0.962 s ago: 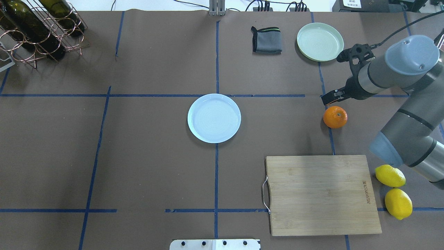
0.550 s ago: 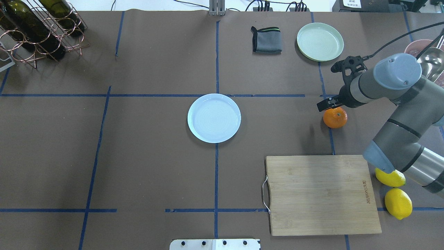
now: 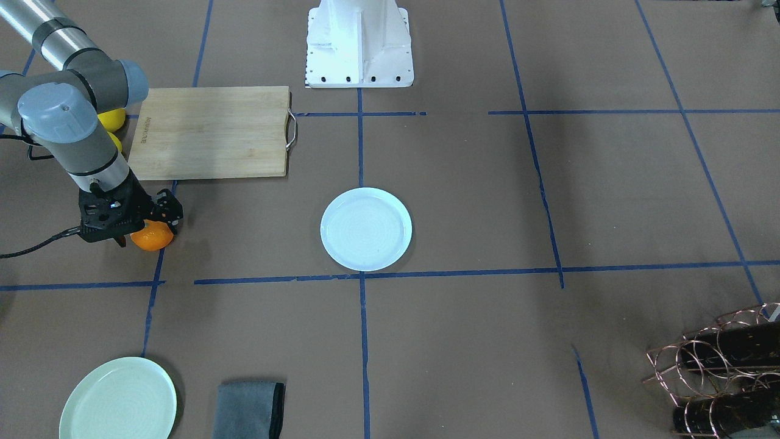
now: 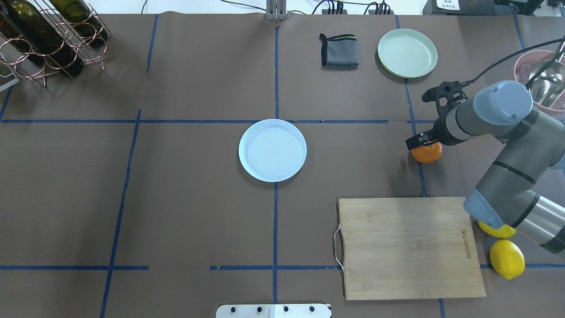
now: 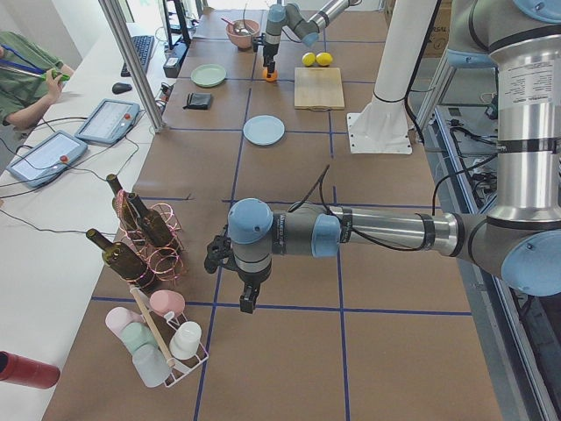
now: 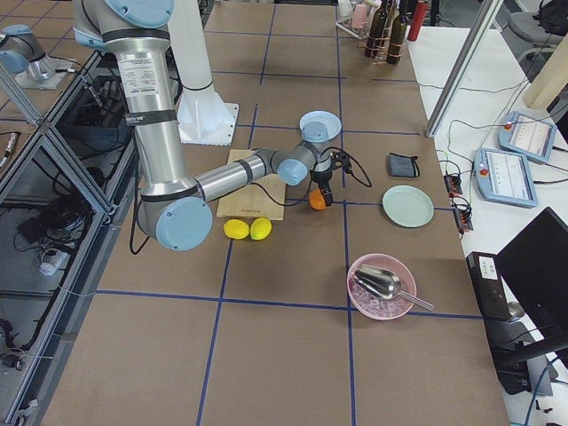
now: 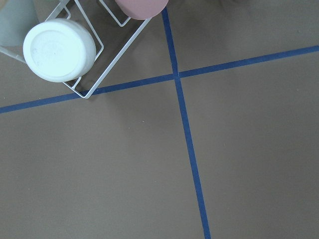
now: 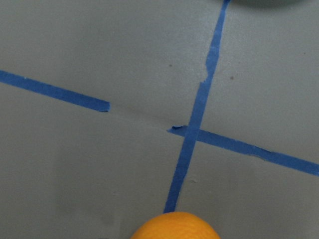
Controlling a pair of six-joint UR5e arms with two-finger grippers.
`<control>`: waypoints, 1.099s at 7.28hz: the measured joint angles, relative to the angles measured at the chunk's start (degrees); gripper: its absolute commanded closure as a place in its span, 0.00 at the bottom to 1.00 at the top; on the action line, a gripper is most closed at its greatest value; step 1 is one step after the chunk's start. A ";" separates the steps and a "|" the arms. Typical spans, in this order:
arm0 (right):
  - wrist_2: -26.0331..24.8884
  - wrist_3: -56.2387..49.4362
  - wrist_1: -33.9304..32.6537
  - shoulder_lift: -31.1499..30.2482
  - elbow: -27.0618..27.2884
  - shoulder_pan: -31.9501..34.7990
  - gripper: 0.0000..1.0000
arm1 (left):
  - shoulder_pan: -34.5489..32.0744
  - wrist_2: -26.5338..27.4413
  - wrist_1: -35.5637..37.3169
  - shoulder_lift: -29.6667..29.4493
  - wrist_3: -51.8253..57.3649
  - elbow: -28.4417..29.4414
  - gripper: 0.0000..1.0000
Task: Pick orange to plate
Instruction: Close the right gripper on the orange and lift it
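Note:
I will next grab the orange with my right gripper around its round body (image 3: 151, 238), so that I can set it on the white plate (image 3: 365, 229).
The orange (image 4: 429, 154) rests on the brown table at the right, also seen in the front view as the orange (image 3: 153, 239) and at the bottom edge of the right wrist view as the orange (image 8: 174, 227). My right gripper (image 4: 419, 142) is lowered over it, open, with its fingers (image 3: 173, 221) on either side of the fruit. The pale bluish-white plate (image 4: 272, 150) lies empty at the table's middle, well left of the orange. My left gripper (image 5: 248, 302) hangs over bare table near a cup rack, far off; whether it is open or shut I cannot tell.
A wooden cutting board (image 4: 408, 247) lies near the orange, with two lemons (image 4: 506, 258) beside it. Behind stand a mint-green plate (image 4: 407, 53), a grey cloth (image 4: 339, 51) and a pink bowl (image 4: 525, 66) holding a scoop. A wine rack (image 4: 44, 35) fills the far left corner.
My right gripper has come down and toward the orange, from just behind it to over its top. The orange and the plate have not moved.

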 measured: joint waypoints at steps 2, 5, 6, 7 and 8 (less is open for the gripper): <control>-0.95 0.04 0.01 -0.45 -0.04 -1.16 0.00 | -0.04 -0.03 -0.06 -0.22 0.00 0.00 0.00; -1.70 0.04 -0.09 -0.44 -0.13 -1.99 0.99 | -0.09 0.00 -0.09 -0.35 0.00 -0.33 0.00; -1.68 0.06 -0.19 -0.22 0.06 -2.08 1.00 | -0.09 -0.01 -0.09 -0.38 0.00 -0.39 0.00; -1.55 0.69 -0.44 0.46 0.93 -2.18 1.00 | -0.09 -0.02 -0.09 -0.41 0.00 -0.42 0.00; -1.47 3.11 -1.72 2.52 2.16 -2.45 1.00 | -0.09 -0.03 -0.09 -0.41 0.00 -0.52 0.00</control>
